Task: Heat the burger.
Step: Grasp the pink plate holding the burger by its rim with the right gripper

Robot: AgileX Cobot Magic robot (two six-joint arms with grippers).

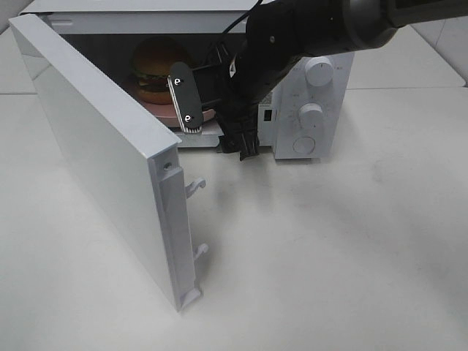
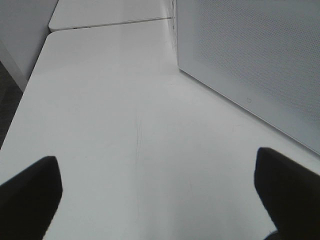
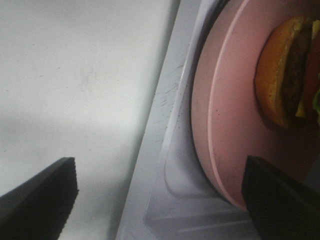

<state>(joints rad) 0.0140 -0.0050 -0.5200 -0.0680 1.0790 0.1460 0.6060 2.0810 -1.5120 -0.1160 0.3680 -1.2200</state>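
My right gripper takes hold of the pink plate by its rim next, to bring the burger (image 1: 153,69) out of the microwave.
The burger (image 1: 153,69) sits on a pink plate (image 1: 162,109) inside the white microwave (image 1: 325,139), whose door (image 1: 95,139) stands wide open to the left. My right gripper (image 1: 217,126) is open at the oven's mouth, its fingers spread in front of the plate's near edge and holding nothing. The right wrist view shows the plate (image 3: 235,115) on the oven floor, the burger (image 3: 282,80) on it, and the open right gripper (image 3: 160,192) just outside the rim. My left gripper (image 2: 160,180) hangs open over bare table, beside the door (image 2: 250,50).
Two round knobs (image 1: 319,71) (image 1: 311,115) are on the microwave's right-hand panel. The open door's latch hooks (image 1: 196,186) stick out toward the table's middle. White table (image 1: 329,256) spreads in front and to the right.
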